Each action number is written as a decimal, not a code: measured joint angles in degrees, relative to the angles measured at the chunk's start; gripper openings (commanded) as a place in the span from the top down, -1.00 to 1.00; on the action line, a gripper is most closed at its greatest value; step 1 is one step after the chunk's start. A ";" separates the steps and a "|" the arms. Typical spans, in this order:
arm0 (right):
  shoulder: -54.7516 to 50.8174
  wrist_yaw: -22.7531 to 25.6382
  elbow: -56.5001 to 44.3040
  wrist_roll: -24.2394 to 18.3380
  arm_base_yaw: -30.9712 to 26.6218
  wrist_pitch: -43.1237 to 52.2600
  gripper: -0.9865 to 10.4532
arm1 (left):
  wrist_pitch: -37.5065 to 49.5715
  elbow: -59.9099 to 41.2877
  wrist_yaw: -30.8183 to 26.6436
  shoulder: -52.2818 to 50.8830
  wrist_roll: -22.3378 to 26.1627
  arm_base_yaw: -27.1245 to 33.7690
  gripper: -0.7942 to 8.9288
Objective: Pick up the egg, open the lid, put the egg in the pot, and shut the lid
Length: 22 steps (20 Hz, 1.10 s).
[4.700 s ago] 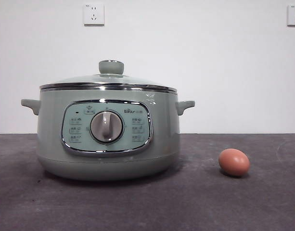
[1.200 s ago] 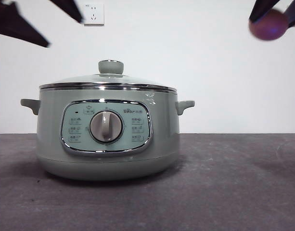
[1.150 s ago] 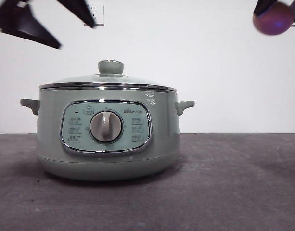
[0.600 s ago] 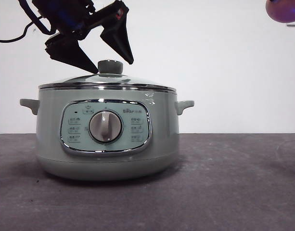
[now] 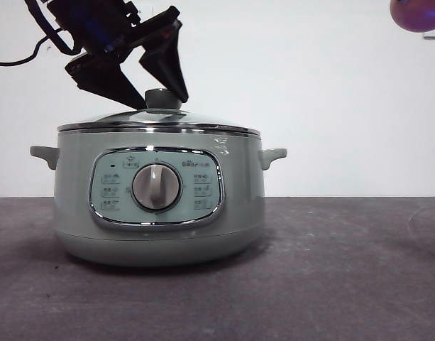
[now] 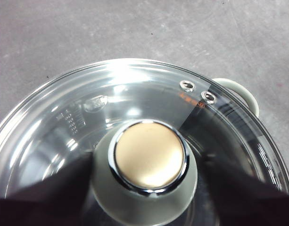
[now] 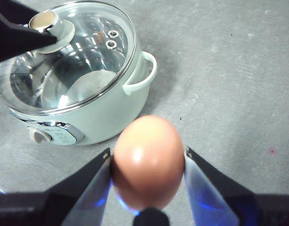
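Next, my left gripper needs to grab the glass lid (image 5: 203, 119) by its narrow green knob (image 5: 162, 99), since the lid spreads far wider than the gripper's open fingers.
The pale green pot (image 5: 75, 213) stands on the table with its glass lid (image 5: 203, 119) on. My left gripper (image 5: 160, 102) comes down from the upper left, open, with one jaw on each side of the lid's green knob (image 5: 163, 99). In the left wrist view the knob (image 6: 150, 157) lies between the dark jaws of the left gripper (image 6: 148, 165), with gaps on both sides. My right gripper (image 7: 148, 157) is shut on the brown egg (image 7: 148, 162), held high to the right of the pot (image 7: 102, 113). The egg (image 5: 418, 14) shows at the front view's top right corner.
A side handle (image 5: 272, 156) sticks out of the pot towards the egg's side. A black cable (image 5: 11, 60) trails from the left arm. The dark grey table (image 5: 331, 284) runs to a white wall behind.
The egg, on the table 3.8 s ago, now hangs high at the right. In the last second the left gripper came down from the upper left to straddle the knob.
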 measured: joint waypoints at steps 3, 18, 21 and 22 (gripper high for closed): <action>0.00 0.00 0.00 0.00 0.00 0.00 0.85 | -0.02 0.00 0.00 0.00 0.07 -0.04 0.59; 0.02 0.00 0.00 0.00 0.00 -0.17 0.85 | -0.46 -0.13 -0.13 -3.61 -0.92 -0.07 0.85; 0.37 0.00 0.00 0.00 0.02 -0.13 0.85 | -0.52 -0.15 -0.15 -8.11 -1.05 -0.07 0.85; 0.81 0.00 0.00 0.00 0.04 0.04 0.85 | -1.07 -0.15 -0.22 -9.73 -1.07 -0.07 0.85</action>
